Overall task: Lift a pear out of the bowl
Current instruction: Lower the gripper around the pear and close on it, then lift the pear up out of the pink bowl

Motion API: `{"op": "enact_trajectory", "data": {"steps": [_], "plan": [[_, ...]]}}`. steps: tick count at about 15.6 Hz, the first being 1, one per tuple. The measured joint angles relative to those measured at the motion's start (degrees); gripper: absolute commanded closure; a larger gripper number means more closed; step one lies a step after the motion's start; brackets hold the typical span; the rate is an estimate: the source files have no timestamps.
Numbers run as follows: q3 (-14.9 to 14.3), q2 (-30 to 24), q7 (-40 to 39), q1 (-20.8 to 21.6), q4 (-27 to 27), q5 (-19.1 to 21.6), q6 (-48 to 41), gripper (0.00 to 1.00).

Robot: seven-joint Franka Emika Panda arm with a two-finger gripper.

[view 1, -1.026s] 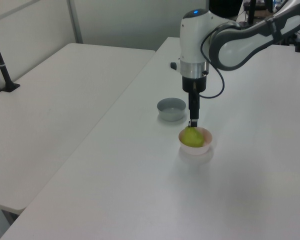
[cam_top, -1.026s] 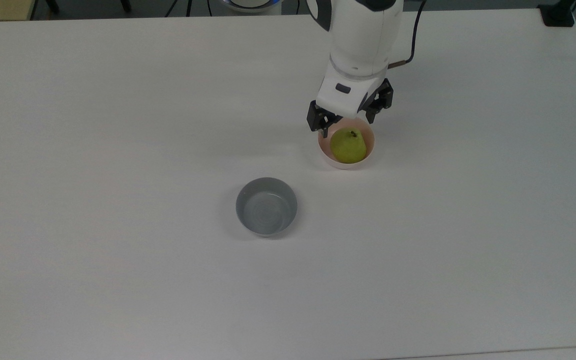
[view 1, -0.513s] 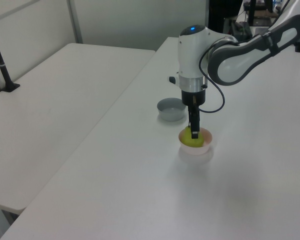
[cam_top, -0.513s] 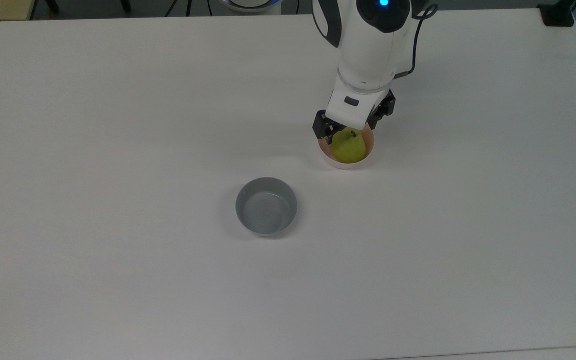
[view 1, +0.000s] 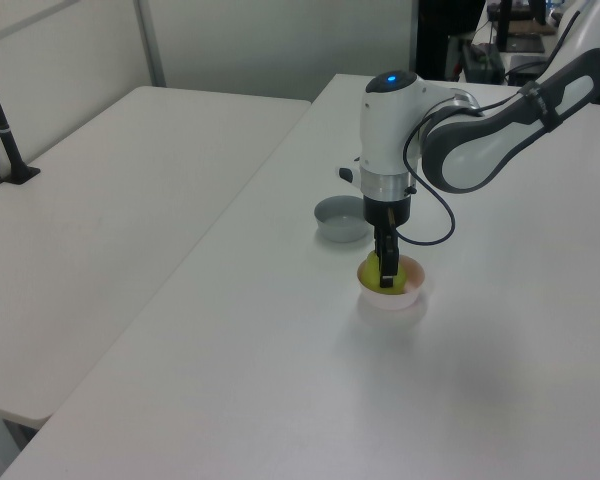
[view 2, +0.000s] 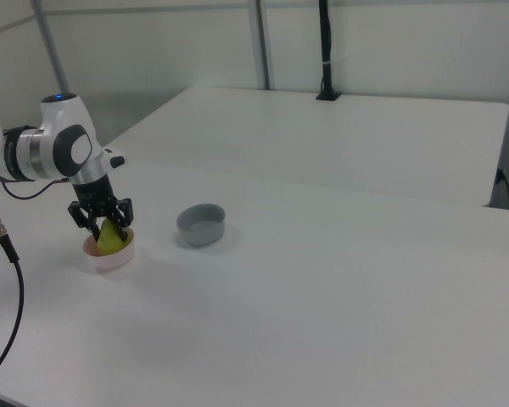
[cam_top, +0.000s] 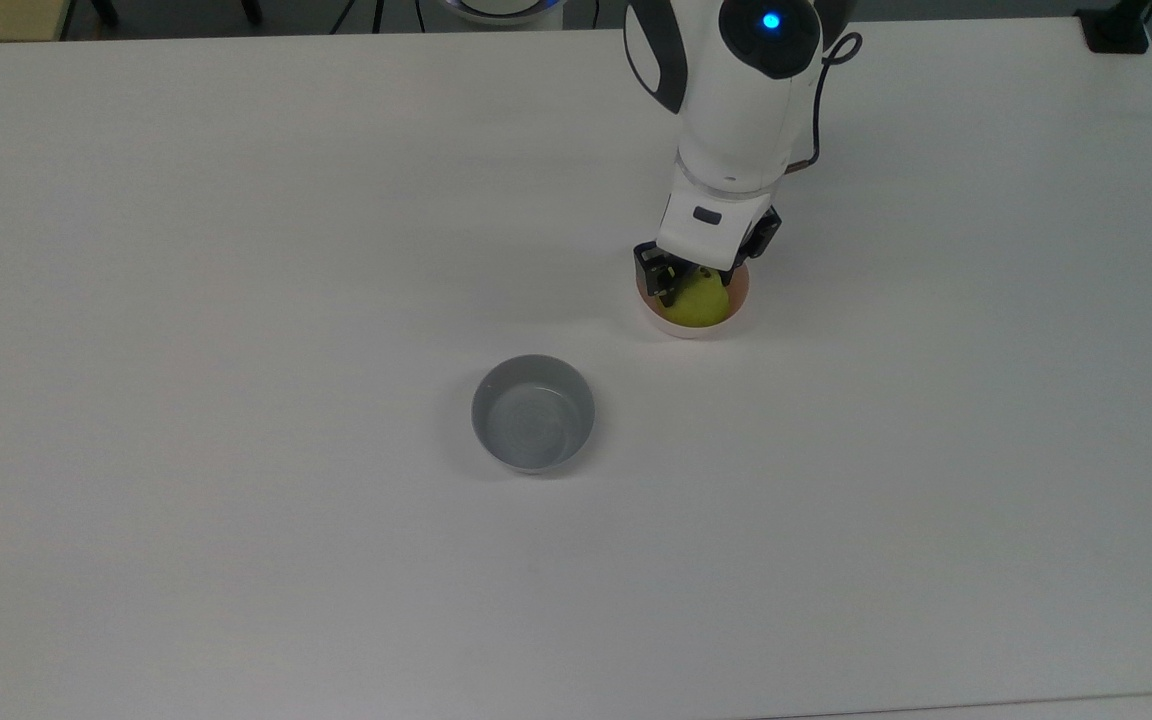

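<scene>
My gripper grabs the yellow-green pear by its rounded body [view 1: 399, 275] next, to lift the pear out of the pink bowl [view 1: 402, 298].
The yellow-green pear [cam_top: 700, 305] lies in the small pale pink bowl [cam_top: 681, 329] right of the table's middle in the top view. My gripper [cam_top: 696, 276] has come straight down over it and is closing, with one black finger on each side of the fruit and its tips inside the bowl's rim. In the right view the gripper [view 2: 103, 225] straddles the pear [view 2: 110, 241] in the bowl [view 2: 112, 258]. In the left view the gripper's finger [view 1: 386, 276] covers part of the pear [view 1: 369, 273] in the bowl [view 1: 402, 298].
An empty grey bowl [cam_top: 533, 412] of like size stands on the white table [cam_top: 236, 250], toward the top view's lower left of the pink bowl. A second white table [view 2: 365, 127] adjoins, with a black post [view 2: 325, 51] clamped to it.
The gripper has dropped from just above the bowl's far rim down around the pear. The pear and both bowls have stayed in place.
</scene>
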Motion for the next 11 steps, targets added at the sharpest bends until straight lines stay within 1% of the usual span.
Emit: {"op": "enact_trajectory", "data": {"steps": [2,7,9,11], "plan": [[0.02,0.04,0.0,0.0,-0.05,-0.01,0.07,0.96],[0.19,-0.22,0.01,0.01,0.03,-0.01,0.1,0.96],[0.19,-1.1,0.02,-0.01,0.11,-0.01,-0.49,0.96],[0.19,-2.88,0.03,-0.06,0.18,-0.01,-2.37,1.0]]}}
